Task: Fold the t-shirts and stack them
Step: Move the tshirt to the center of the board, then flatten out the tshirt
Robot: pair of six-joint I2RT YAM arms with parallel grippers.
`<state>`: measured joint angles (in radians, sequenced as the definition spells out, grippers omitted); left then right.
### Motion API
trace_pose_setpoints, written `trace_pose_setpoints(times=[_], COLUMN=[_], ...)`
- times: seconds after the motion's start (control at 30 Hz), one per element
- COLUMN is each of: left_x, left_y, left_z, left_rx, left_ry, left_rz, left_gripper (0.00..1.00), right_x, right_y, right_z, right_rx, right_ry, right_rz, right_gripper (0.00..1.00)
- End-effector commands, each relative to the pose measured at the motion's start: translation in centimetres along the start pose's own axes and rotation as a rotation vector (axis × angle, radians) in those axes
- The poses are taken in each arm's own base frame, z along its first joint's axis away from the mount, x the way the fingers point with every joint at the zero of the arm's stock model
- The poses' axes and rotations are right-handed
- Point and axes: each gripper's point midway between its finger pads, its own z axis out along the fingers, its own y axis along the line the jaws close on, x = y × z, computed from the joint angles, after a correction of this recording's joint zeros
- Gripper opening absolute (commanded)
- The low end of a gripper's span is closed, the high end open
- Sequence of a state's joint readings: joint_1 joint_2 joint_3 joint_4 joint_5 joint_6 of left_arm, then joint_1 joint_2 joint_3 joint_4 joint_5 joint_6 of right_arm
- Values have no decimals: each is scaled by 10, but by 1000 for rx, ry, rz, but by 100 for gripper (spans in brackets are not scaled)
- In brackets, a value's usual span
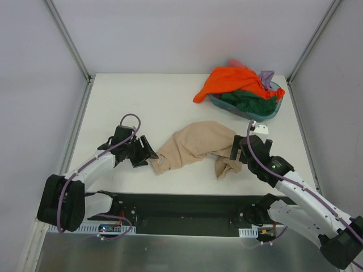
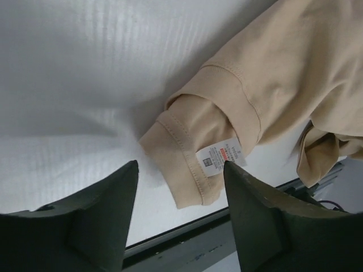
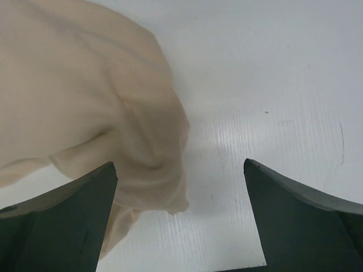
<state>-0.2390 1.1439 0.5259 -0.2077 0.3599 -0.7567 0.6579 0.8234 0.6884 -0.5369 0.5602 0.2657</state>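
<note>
Next, my right gripper grabs the tan-beige t-shirt (image 1: 195, 146) by the loose edge farthest from my left gripper. Then I spread the t-shirt for folding.
A large tan-beige t-shirt (image 1: 195, 146) lies crumpled on the white table, between both arms. My left gripper (image 1: 148, 156) sits at the shirt's left end. In the left wrist view it (image 2: 180, 167) is open, and a stitched hem with a white label (image 2: 218, 158) lies between the fingers, apart from both. My right gripper (image 1: 235, 150) is at the shirt's right end. There it (image 3: 179, 165) stands wide open, with loose tan cloth (image 3: 113, 113) beside its left finger and bare table between the tips. Orange (image 1: 227, 82), dark green (image 1: 247, 101) and lilac (image 1: 266, 75) t-shirts are heaped at the back right.
A teal plastic basin (image 1: 276, 107) at the back right holds the heap, and the orange shirt spills over its left rim. A black strip (image 1: 187, 212) runs along the table's near edge, close to the left gripper. White walls with metal posts enclose the table.
</note>
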Motion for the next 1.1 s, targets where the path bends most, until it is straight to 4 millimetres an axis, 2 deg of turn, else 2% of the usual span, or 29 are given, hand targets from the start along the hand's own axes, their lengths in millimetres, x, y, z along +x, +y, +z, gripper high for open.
trace_pose_setpoints(times=[0.0, 0.07, 0.1, 0.13, 0.17, 0.3, 0.47, 0.57, 0.63, 0.73, 0.77, 0.93, 0.97, 1.0, 1.03, 1.07], left_x=[-4, -2, 0, -1, 1, 0, -12, -19, -23, -26, -28, -37, -41, -46, -51, -57], left_y=[-36, -36, -35, -35, -33, -34, -40, -41, -43, -47, -48, -52, -55, -58, -63, -68], left_z=[11, 19, 23, 25, 28, 30, 17, 7, 2, -4, -5, -8, -11, -14, -19, -24], left_rx=[76, 56, 48, 44, 36, 37, 50, 49, 55, 66, 65, 51, 47, 45, 47, 49], left_ry=[34, 62, 81, 90, 106, 114, 19, -47, -75, -98, -108, -136, -149, -165, -184, -212], left_rz=[80, 77, 70, 69, 60, 59, 88, 102, 119, 134, 135, 149, 156, 164, 171, 179], left_gripper=[54, 41, 27, 6, 0, 0, 0, 0, 0, 0, 0, 0, 0, 0, 0, 0], right_x=[17, 25, 27, 29, 33, 46, 69, 85, 91, 82, 76, 35, 31, 26, 24, 20], right_y=[-7, -9, -11, -12, -13, -11, -9, -5, -7, -5, 2, 30, 32, 30, 30, 29], right_z=[0, -1, -1, -2, -2, -4, -7, -3, 3, 19, 25, 35, 36, 38, 40, 40], right_rx=[-20, -30, -34, -37, -42, -90, -120, -134, -114, -90, -111, -200, -199, -178, -158, -146], right_ry=[5, 12, 9, 7, 10, 30, 106, 156, 161, 77, 46, -96, -105, -110, -105, -106], right_rz=[1, -3, 2, 5, 10, 23, 43, 52, 57, 108, 111, 124, 120, 118, 105, 99], right_gripper=[96, 96, 96, 96, 96, 96, 96, 99, 97, 93, 90, 79, 72, 52, 22, 1])
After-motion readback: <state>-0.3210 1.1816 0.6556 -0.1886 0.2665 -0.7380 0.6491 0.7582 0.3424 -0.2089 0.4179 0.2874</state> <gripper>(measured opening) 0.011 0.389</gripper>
